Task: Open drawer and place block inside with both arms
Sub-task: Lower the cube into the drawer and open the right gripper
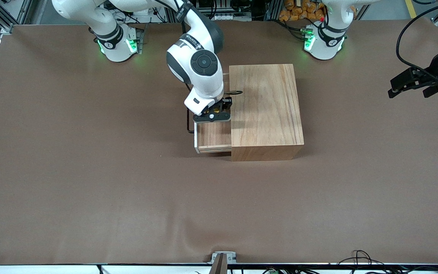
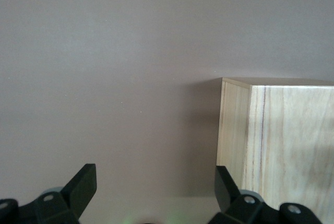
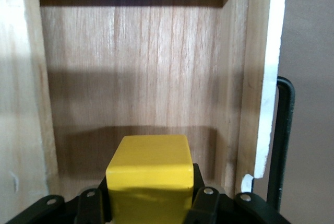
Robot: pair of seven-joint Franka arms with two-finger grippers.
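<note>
The yellow block (image 3: 148, 169) is inside the drawer's sides over its wooden bottom, so it is time for my right gripper to release the block.
The wooden cabinet (image 1: 266, 110) stands mid-table with its drawer (image 1: 213, 137) pulled partly out toward the right arm's end; the black wire handle (image 1: 187, 121) shows at the drawer's white front. My right gripper (image 1: 212, 116) hangs low over the open drawer. In the right wrist view it (image 3: 148, 182) is shut on the yellow block (image 3: 148, 169), just above the drawer's wooden floor (image 3: 135, 67), beside the handle (image 3: 284, 130). My left gripper (image 1: 409, 82) waits open and empty in the air at the left arm's end of the table (image 2: 155, 177), with the cabinet (image 2: 282, 140) in its view.
The brown table cover (image 1: 89, 171) spreads all round the cabinet. The two green-lit arm bases (image 1: 118, 43) stand along the table's edge farthest from the front camera. Cables and a small metal clamp (image 1: 222, 258) lie at the nearest edge.
</note>
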